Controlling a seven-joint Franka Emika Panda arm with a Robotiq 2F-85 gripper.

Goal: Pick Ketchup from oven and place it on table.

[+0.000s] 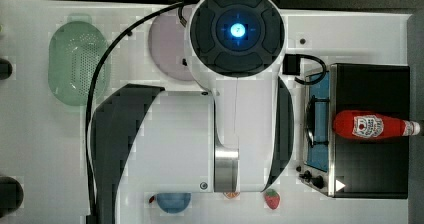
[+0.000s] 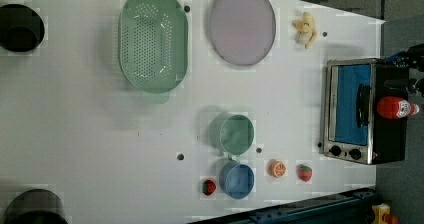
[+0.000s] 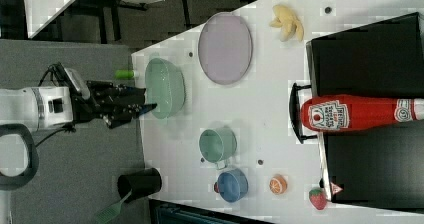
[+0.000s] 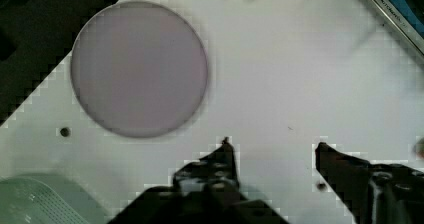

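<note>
I next need to take hold of the ketchup by its labeled body (image 2: 396,108) with my gripper, so that I can move it from the oven to the table.
The ketchup (image 1: 370,125) (image 2: 395,107) (image 3: 360,113), a red squeeze bottle with a white label and white cap, lies on its side on the black top of the oven (image 1: 370,169) (image 2: 350,109) (image 3: 365,49). The oven's glass door is closed. My gripper (image 3: 145,104) (image 4: 272,144) hangs well above the white table (image 2: 75,134) (image 4: 280,84), far from the bottle. In the wrist view its two dark fingers stand apart, open, with nothing between them, and a corner of the oven front is at the picture's edge. In the top view the arm's body covers the gripper.
A pale purple plate (image 2: 242,24) (image 4: 139,69) and a green colander (image 2: 153,40) lie on the table. A green mug (image 2: 235,134), a blue cup (image 2: 237,180), an orange slice (image 2: 277,168), two strawberries (image 2: 304,172) and a banana toy (image 2: 305,29) sit nearer the oven.
</note>
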